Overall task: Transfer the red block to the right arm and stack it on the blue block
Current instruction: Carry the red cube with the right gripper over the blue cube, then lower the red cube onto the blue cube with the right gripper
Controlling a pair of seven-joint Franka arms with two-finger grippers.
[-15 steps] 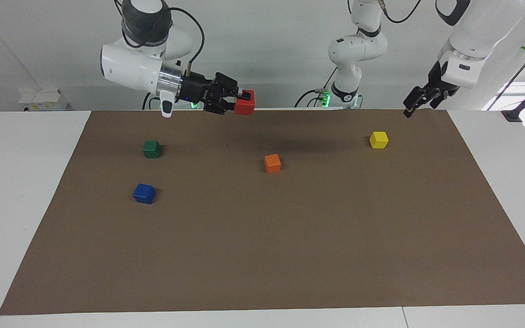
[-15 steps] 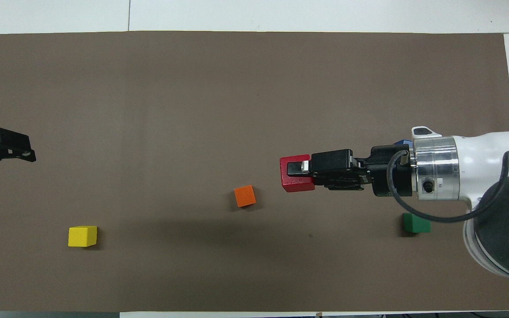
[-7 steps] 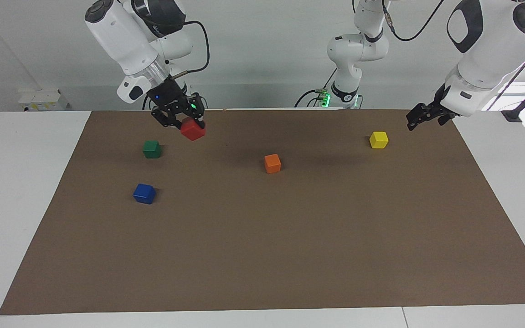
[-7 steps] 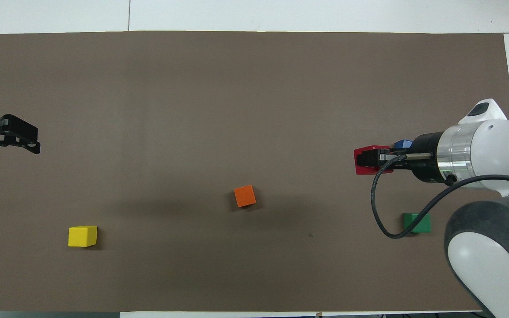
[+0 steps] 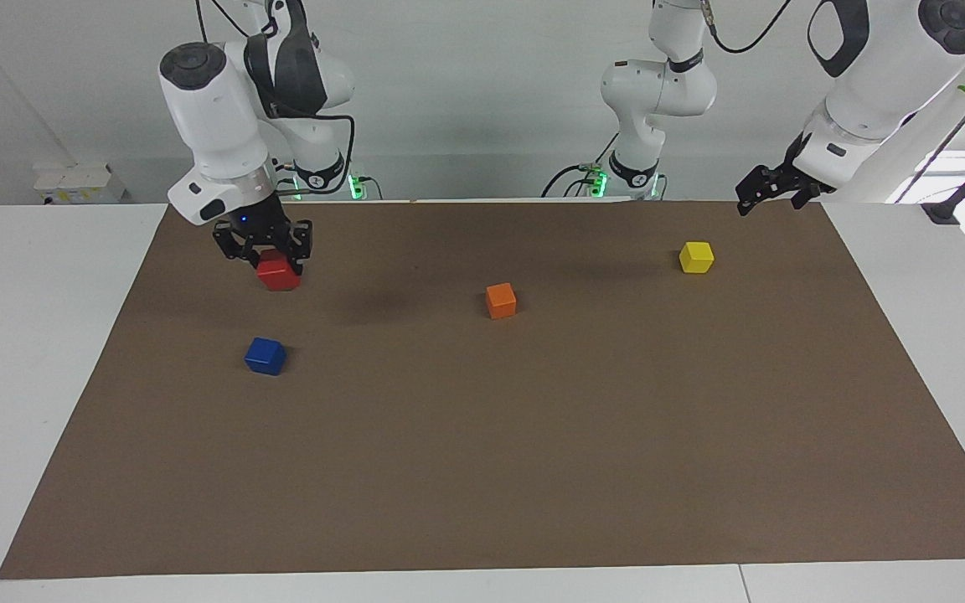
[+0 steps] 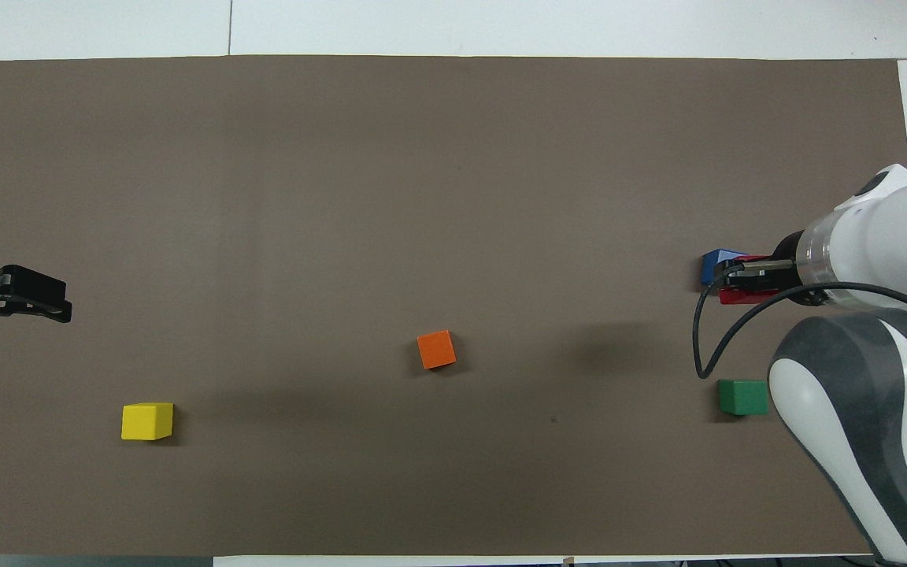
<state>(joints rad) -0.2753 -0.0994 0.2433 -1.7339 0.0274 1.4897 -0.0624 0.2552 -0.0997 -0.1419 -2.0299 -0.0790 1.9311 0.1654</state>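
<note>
I need to move the red block (image 5: 279, 276) onto the blue block's top with my right gripper before I let it go, because it hangs beside the blue block.
My right gripper (image 5: 278, 263) points down and is shut on the red block (image 5: 279, 276), holding it in the air over the mat between the blue block (image 5: 265, 356) and a green cube, which the red block hides in the facing view. In the overhead view the right gripper (image 6: 746, 276) covers most of the red block (image 6: 739, 297), and only a corner of the blue block (image 6: 715, 263) shows beside it. The blue block sits alone on the mat. My left gripper (image 5: 769, 199) is open and empty, raised over the mat's edge at the left arm's end, and also shows in the overhead view (image 6: 32, 293).
A green cube (image 6: 743, 397) lies nearer to the robots than the blue block. An orange cube (image 5: 501, 301) sits mid-mat. A yellow cube (image 5: 696, 256) lies toward the left arm's end. The brown mat (image 5: 533, 469) covers the white table.
My right arm swung from level to pointing down and carried the red block from mid-table toward its own end, lowering it near the blue and green cubes. The left gripper shifted only slightly.
</note>
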